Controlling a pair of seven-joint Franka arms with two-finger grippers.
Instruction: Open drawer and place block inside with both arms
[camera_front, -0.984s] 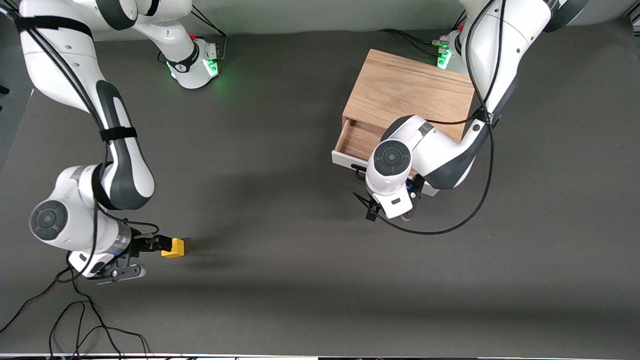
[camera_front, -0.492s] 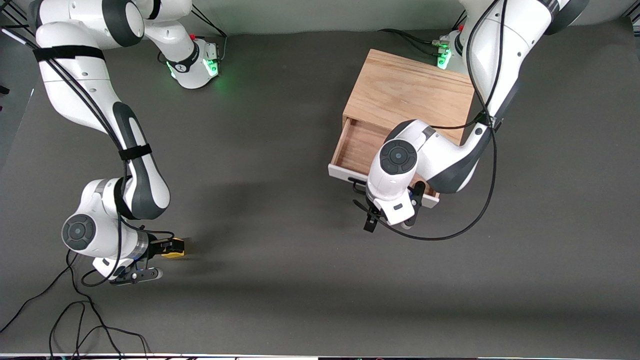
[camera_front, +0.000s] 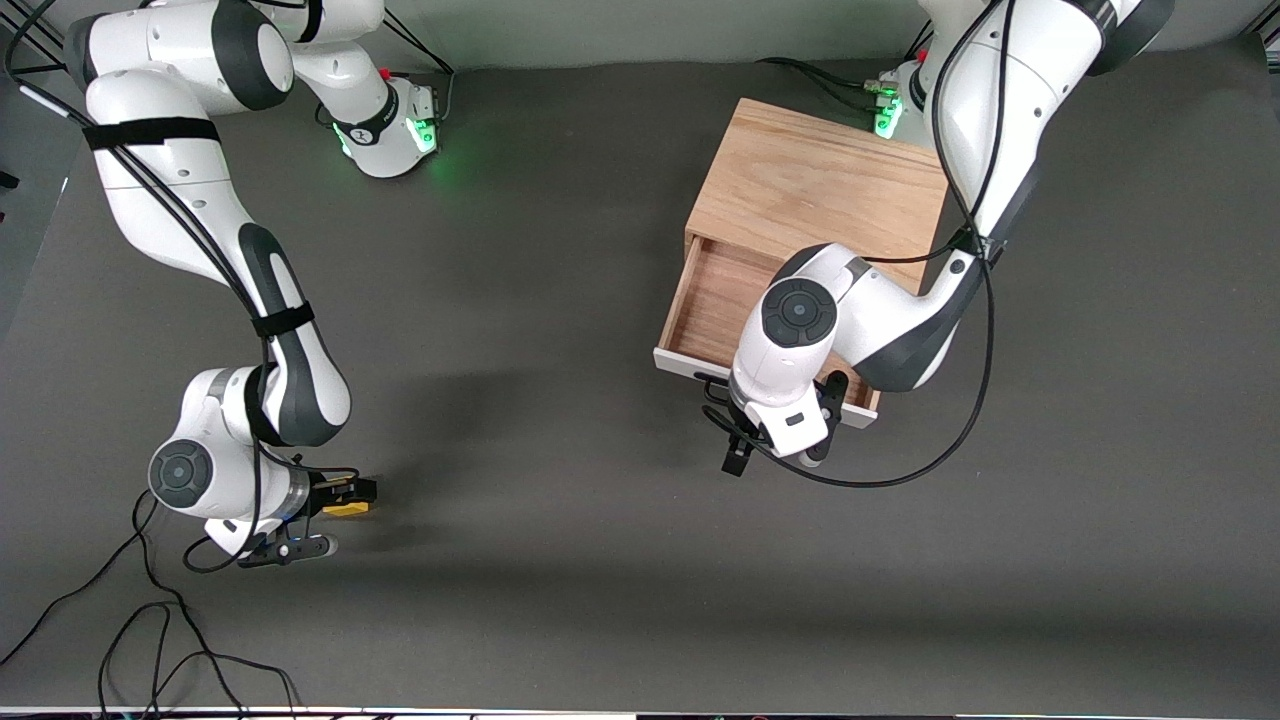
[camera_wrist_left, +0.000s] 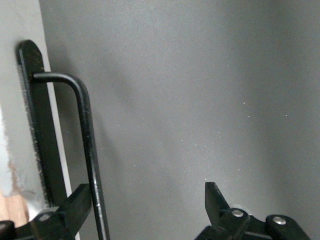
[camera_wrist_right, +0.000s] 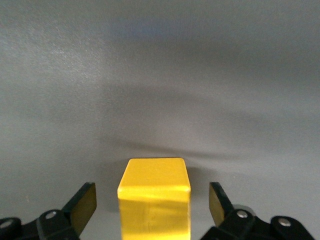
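The yellow block needs to go inside the open drawer (camera_front: 712, 300), so my right gripper will next grab the yellow block by its opposite upright sides.
The yellow block (camera_front: 356, 507) sits on the dark table near the right arm's end. My right gripper (camera_front: 345, 497) is low around it, open; in the right wrist view the block (camera_wrist_right: 154, 192) stands between the two fingers (camera_wrist_right: 82, 205) with a gap on each side. The drawer (camera_front: 712, 300) is pulled partly out of the wood cabinet (camera_front: 820, 185), showing its wood inside. My left gripper (camera_front: 730, 425) is open at the drawer's white front (camera_front: 685, 365). In the left wrist view the black wire handle (camera_wrist_left: 88, 145) runs between the fingers, close against one finger (camera_wrist_left: 75, 207).
Loose black cables (camera_front: 160, 640) lie on the table near the front camera at the right arm's end. A cable (camera_front: 900, 460) loops from the left arm over the table beside the drawer. Bare dark table (camera_front: 560, 480) lies between block and drawer.
The drawer has slid farther out toward the front camera with my left gripper at its handle. My right gripper has moved down so its fingers now straddle the block.
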